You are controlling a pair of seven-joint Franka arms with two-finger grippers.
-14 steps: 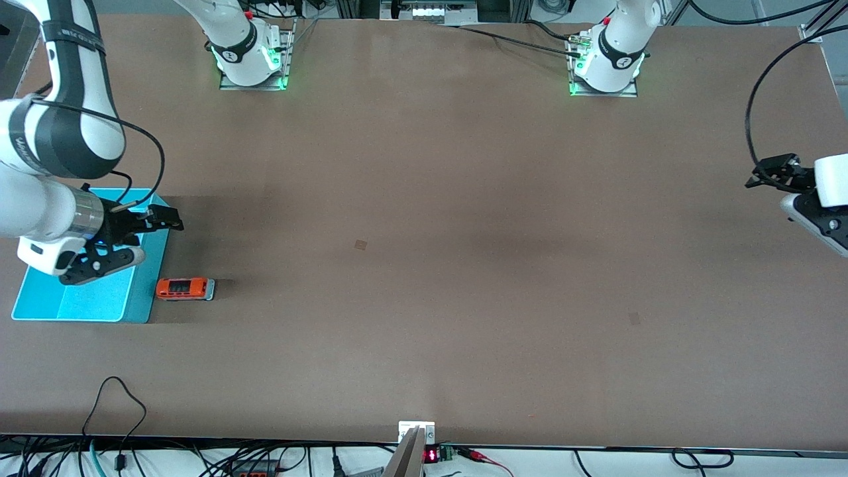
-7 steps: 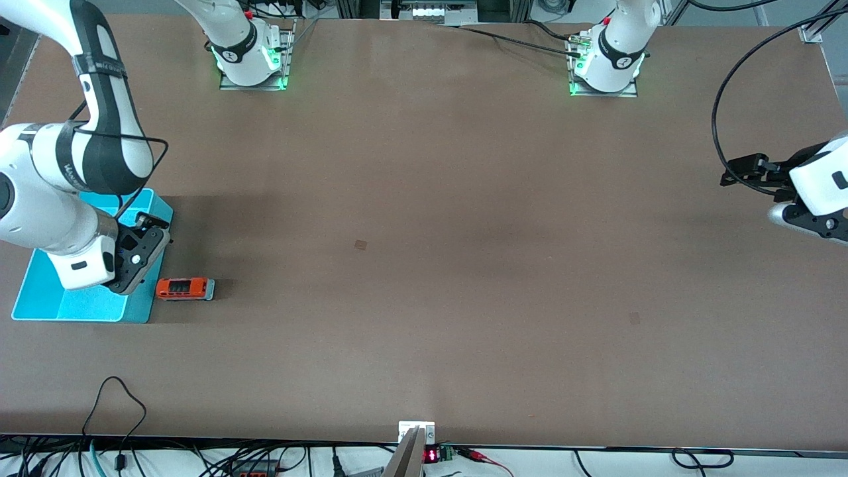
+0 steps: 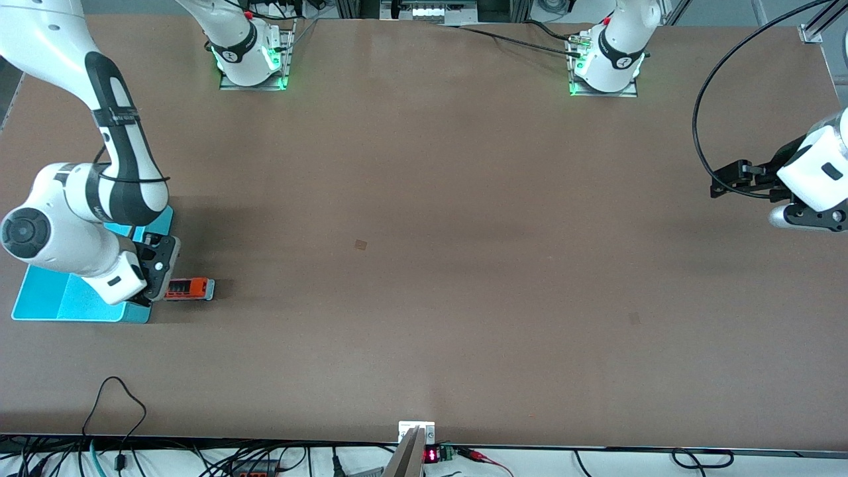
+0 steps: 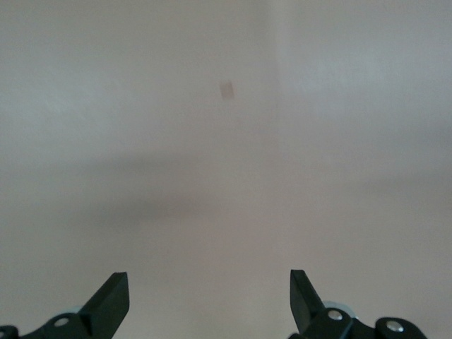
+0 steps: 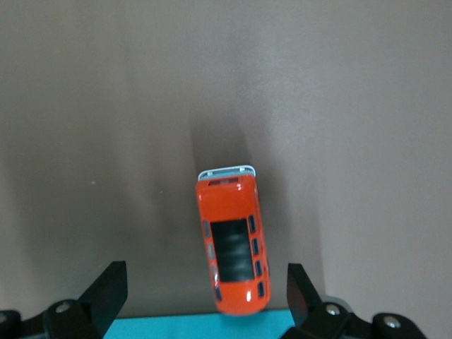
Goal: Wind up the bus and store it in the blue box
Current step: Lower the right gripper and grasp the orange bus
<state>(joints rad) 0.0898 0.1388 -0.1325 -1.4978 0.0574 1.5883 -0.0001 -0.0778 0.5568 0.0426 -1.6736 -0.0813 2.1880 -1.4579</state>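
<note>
The right gripper grabs the orange bus (image 3: 193, 289) by its long window sides next, where room is open, since the blue box is close against the bus's rear.
The orange bus (image 3: 193, 289) lies on the table beside the blue box (image 3: 66, 317), its grey-white front pointing away from the box. My right gripper (image 3: 158, 291) hangs over the bus's end closest to the box. In the right wrist view the bus (image 5: 233, 244) lies between the wide-apart fingers of my right gripper (image 5: 206, 291), which do not touch it, and a strip of the blue box (image 5: 176, 326) shows by its rear. My left gripper (image 3: 722, 180) waits in the air over the left arm's end of the table. It is open and empty in its wrist view (image 4: 208, 296).
My right arm's body covers much of the box. A small dark mark (image 3: 360, 244) is on the brown table near the middle. Cables (image 3: 119, 397) lie along the table's edge closest to the front camera.
My right arm has swung from over the box to the bus, turning its gripper downward. My left gripper has shifted slightly toward the table's middle. The bus has not moved.
</note>
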